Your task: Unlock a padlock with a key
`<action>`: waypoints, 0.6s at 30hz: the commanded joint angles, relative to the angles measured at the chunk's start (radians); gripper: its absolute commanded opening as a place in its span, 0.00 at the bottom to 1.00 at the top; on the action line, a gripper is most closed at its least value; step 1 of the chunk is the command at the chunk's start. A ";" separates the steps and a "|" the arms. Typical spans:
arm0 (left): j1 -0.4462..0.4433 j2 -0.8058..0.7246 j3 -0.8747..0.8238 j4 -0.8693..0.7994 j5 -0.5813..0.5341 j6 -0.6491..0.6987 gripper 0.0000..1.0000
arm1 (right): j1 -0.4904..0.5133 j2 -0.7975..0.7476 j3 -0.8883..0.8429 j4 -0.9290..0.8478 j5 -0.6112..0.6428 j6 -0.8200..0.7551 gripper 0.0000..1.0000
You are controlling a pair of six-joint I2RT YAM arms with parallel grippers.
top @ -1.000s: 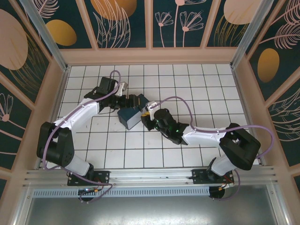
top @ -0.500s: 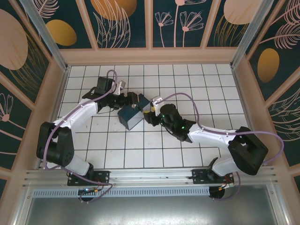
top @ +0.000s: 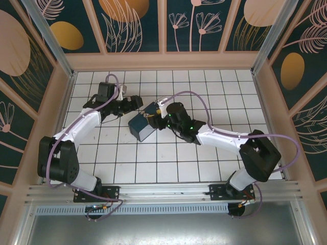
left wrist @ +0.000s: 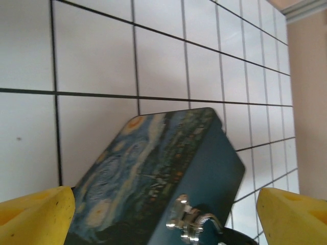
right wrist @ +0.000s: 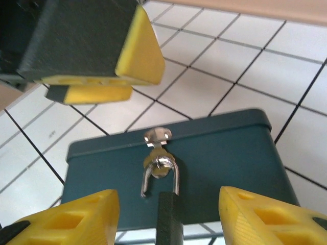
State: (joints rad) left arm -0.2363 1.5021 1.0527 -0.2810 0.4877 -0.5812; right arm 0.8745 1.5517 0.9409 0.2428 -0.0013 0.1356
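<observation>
Next, my right gripper grabs the padlock by its dark body (right wrist: 169, 218). That leaves the open shackle (right wrist: 176, 172) free to unhook from the hasp.
The padlock (right wrist: 169, 220) hangs by its silvery shackle (right wrist: 176, 172) from a small hasp (right wrist: 157, 136) on the teal side of the blue painted box (top: 141, 126). One shackle leg stands free of the dark body. My right gripper (right wrist: 167, 204) is open, its yellow fingers (right wrist: 66, 219) either side of the padlock body and apart from it. My left gripper (left wrist: 164, 196) is open too, just behind the box (left wrist: 153, 168), whose hasp (left wrist: 186, 222) shows low between its fingers. The key is hidden.
White tiled floor (top: 204, 92) lies all round, closed in by beige walls (top: 163, 61). The left gripper's yellow pads (right wrist: 138, 48) hang above the box's far edge in the right wrist view. The two grippers face each other across the box.
My left gripper has drawn back to the left, away from the box. My right gripper has risen a little and its jaws have widened.
</observation>
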 commanded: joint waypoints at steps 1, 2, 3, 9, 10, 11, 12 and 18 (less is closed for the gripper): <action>0.005 -0.035 -0.039 -0.026 -0.077 0.013 0.92 | -0.013 0.017 0.016 -0.074 -0.002 -0.010 0.53; 0.004 -0.040 -0.046 -0.028 -0.081 0.018 0.92 | -0.018 0.018 0.012 -0.079 -0.012 -0.006 0.51; 0.004 -0.045 -0.054 -0.030 -0.084 0.020 0.92 | -0.023 0.017 0.007 -0.080 -0.025 0.000 0.47; 0.004 -0.062 -0.074 -0.038 -0.078 0.038 0.90 | -0.028 0.037 0.029 -0.061 -0.067 0.044 0.33; 0.004 -0.069 -0.093 -0.038 -0.078 0.037 0.90 | -0.028 0.042 0.034 -0.062 -0.071 0.050 0.31; 0.003 -0.073 -0.112 -0.041 -0.081 0.035 0.90 | -0.028 0.046 0.041 -0.063 -0.072 0.057 0.29; 0.004 -0.082 -0.129 -0.044 -0.078 0.030 0.90 | -0.028 0.049 0.047 -0.066 -0.070 0.067 0.26; 0.002 -0.135 -0.226 -0.002 0.016 -0.020 0.88 | -0.032 0.052 0.072 -0.092 -0.041 0.200 0.10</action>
State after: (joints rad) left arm -0.2363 1.3968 0.8482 -0.2924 0.4496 -0.5846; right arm 0.8505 1.6012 0.9764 0.1596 -0.0563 0.2390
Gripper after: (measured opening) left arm 0.882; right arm 0.121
